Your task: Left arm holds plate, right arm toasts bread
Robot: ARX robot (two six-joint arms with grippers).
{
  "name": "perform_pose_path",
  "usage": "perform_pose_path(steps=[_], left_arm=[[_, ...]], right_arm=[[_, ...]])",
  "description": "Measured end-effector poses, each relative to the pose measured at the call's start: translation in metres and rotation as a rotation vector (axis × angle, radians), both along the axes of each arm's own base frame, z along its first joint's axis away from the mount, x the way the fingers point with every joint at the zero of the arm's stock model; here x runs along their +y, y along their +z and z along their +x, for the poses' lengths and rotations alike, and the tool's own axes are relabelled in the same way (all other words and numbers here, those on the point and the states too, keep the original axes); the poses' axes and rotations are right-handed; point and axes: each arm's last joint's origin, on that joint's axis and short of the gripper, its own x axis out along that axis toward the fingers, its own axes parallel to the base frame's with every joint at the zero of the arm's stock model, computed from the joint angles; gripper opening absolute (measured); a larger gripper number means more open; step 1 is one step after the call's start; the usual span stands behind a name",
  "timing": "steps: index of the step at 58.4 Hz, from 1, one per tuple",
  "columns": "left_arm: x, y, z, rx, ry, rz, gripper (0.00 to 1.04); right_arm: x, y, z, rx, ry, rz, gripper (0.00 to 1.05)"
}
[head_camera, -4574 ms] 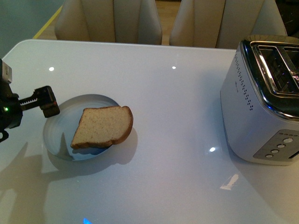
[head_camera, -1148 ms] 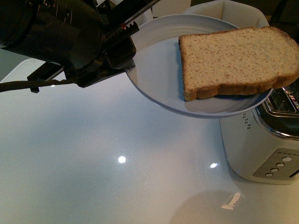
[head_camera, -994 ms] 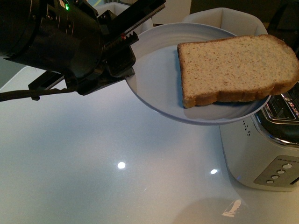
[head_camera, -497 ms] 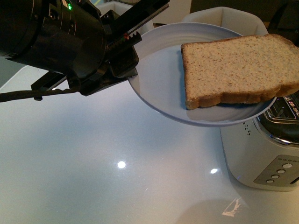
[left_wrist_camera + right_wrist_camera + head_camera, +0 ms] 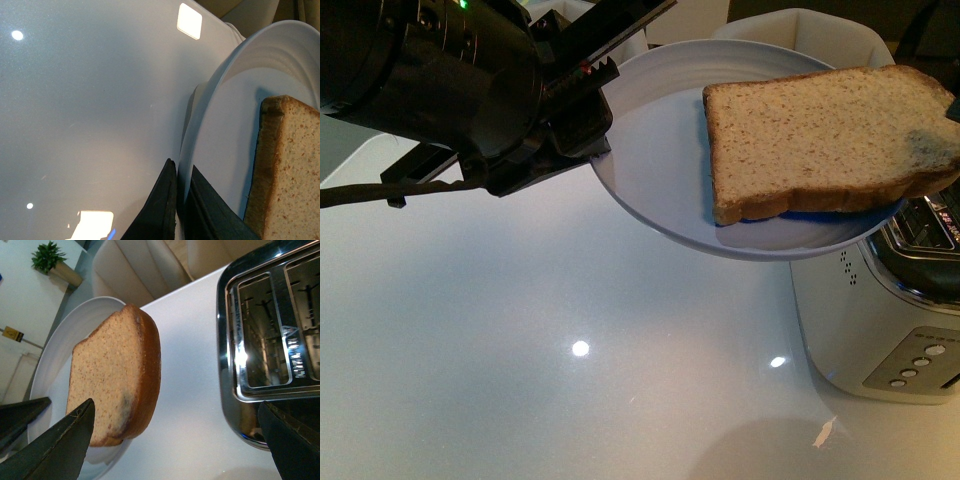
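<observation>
I need to toast the bread in the toaster's slot (image 5: 265, 335), so next I need to grab it by its crust end (image 5: 131, 421) with my right gripper.
My left arm (image 5: 450, 90) holds the pale blue-grey plate (image 5: 660, 160) up in the air, tilted, close beside the toaster. The left gripper (image 5: 598, 118) is shut on the plate's rim; in the left wrist view its two black fingers (image 5: 162, 205) pinch the rim of the plate (image 5: 225, 125). The bread (image 5: 820, 140) lies flat on the plate, its crust end over the toaster side, with a dark patch near that end. In the right wrist view, my right gripper (image 5: 175, 412) is open, one finger by the bread (image 5: 112, 385) and plate (image 5: 55, 365), the other by the toaster.
A silver two-slot toaster (image 5: 880, 320) stands at the table's right, its buttons facing me; its open slots (image 5: 270, 330) show in the right wrist view. The glossy white table (image 5: 570, 400) stretches below. Beige chair backs (image 5: 800, 25) stand behind.
The plate with the bread has been lifted off the table and carried right, up beside the toaster. In the last half second it only shifted slightly, and a dark patch appeared on the bread's right end.
</observation>
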Motion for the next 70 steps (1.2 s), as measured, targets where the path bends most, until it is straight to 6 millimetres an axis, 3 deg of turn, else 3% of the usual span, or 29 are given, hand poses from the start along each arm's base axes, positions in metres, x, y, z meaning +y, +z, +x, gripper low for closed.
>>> perform_pose_path(steps=[13, 33, 40, 46, 49, 61, 70], left_arm=[[0.0, 0.0, 0.0, 0.0, 0.0, 0.0, 0.03], [0.0, 0.0, 0.0, 0.0, 0.0, 0.0, 0.03], [0.0, 0.0, 0.0, 0.0, 0.001, 0.001, 0.03], [0.0, 0.0, 0.0, -0.001, 0.001, 0.001, 0.03], [0.0, 0.0, 0.0, 0.0, 0.002, 0.001, 0.03], [0.0, 0.0, 0.0, 0.001, 0.0, -0.001, 0.03], [0.0, 0.0, 0.0, 0.001, 0.0, -0.001, 0.03]], right_arm=[[0.012, -0.01, 0.013, 0.052, -0.034, 0.066, 0.94], [0.021, -0.011, 0.015, 0.054, -0.016, 0.082, 0.41], [0.023, -0.007, 0.017, 0.048, -0.016, 0.098, 0.15], [0.025, -0.003, 0.017, 0.04, -0.011, 0.102, 0.03], [0.025, 0.0, 0.017, 0.032, -0.01, 0.103, 0.03], [0.018, 0.043, 0.012, -0.099, -0.023, 0.077, 0.03], [0.0, 0.092, 0.006, -0.25, -0.081, 0.016, 0.03]])
